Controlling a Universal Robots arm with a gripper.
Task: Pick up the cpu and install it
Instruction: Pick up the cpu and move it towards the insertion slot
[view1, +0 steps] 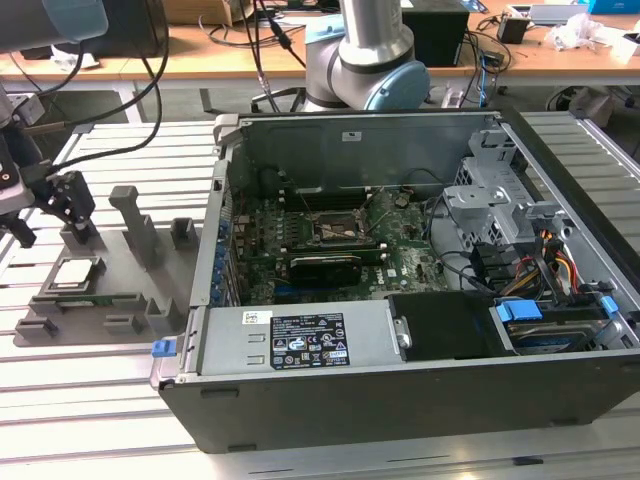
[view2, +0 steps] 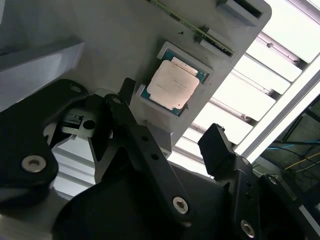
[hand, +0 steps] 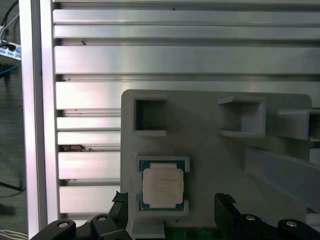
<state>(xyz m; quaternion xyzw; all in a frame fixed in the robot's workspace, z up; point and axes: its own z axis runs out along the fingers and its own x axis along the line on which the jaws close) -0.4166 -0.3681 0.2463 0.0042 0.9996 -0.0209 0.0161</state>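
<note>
The gripper picks up the cpu by its open side edges between the brackets next, since the tray's raised brackets wrap the ends of the cpu (view1: 75, 272).
The cpu (view1: 75, 272) is a small silvery square chip lying flat in a recess of the grey holder tray (view1: 120, 290), at the exterior view's left beside the computer case. My gripper (view1: 42, 215) hovers just above the tray, open, with nothing between its black fingers. In both wrist views the cpu (view2: 172, 85) (hand: 162, 186) lies in its recess. The gripper (view2: 170, 117) (hand: 172, 202) has one finger (hand: 120, 202) on each side of the chip's line, apart from it. The motherboard's socket (view1: 335, 225) sits inside the case.
The open computer case (view1: 400, 390) lies on the slatted aluminium table (view1: 90, 400). Inside are a long black expansion card (view1: 325, 265), a power supply (view1: 300, 340) and drive cages (view1: 490, 200). Upright blocks (view1: 135, 225) rise from the tray. The arm's base (view1: 370, 60) stands behind the case.
</note>
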